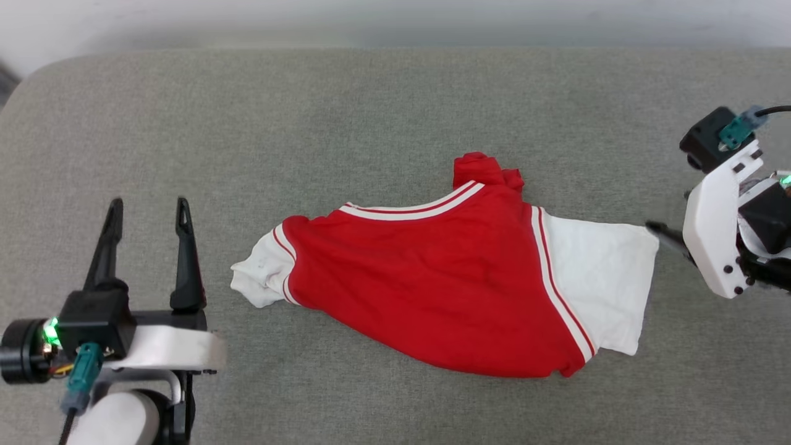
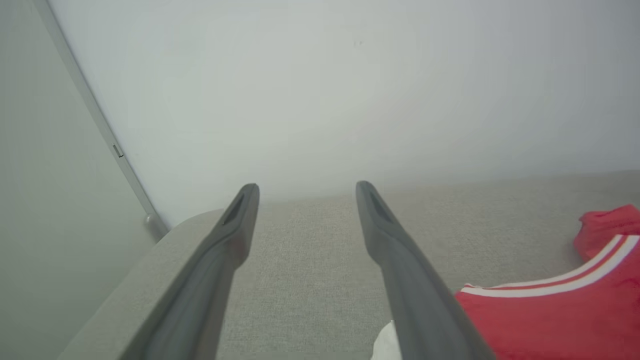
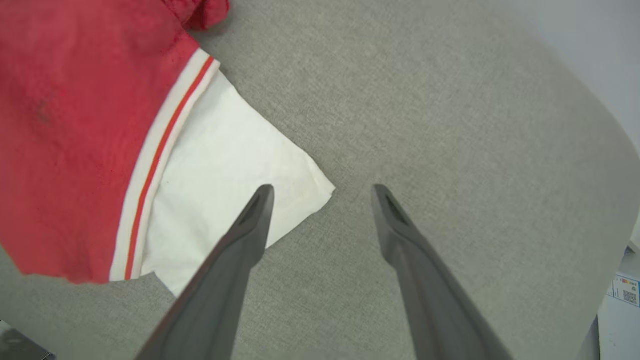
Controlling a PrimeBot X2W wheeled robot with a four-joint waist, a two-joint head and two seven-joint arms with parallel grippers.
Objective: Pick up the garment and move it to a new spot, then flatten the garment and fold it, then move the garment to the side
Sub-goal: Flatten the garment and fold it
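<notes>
Next, my left gripper grabs the garment by the tip of its bunched white sleeve (image 1: 246,281), since the red body still lies folded over on the grey table.
The garment (image 1: 445,272), a red jersey with white sleeves and red-and-white striped trim, lies loosely spread on the grey cushioned surface (image 1: 371,111), red back up, one sleeve bunched at its left end. My left gripper (image 1: 148,210) stands open to the left of it, apart from the cloth; its fingers (image 2: 235,225) frame bare cushion, with the garment (image 2: 560,315) at the lower right. My right gripper (image 3: 322,192) is open over the corner of the white right sleeve (image 3: 225,165), holding nothing. In the head view one dark fingertip (image 1: 664,233) shows at that sleeve's corner.
The grey cushion runs wide behind and in front of the garment, with a rounded far-left corner (image 1: 55,68). A pale wall (image 2: 350,90) rises behind it. A labelled white item (image 3: 625,290) sits off the cushion's edge in the right wrist view.
</notes>
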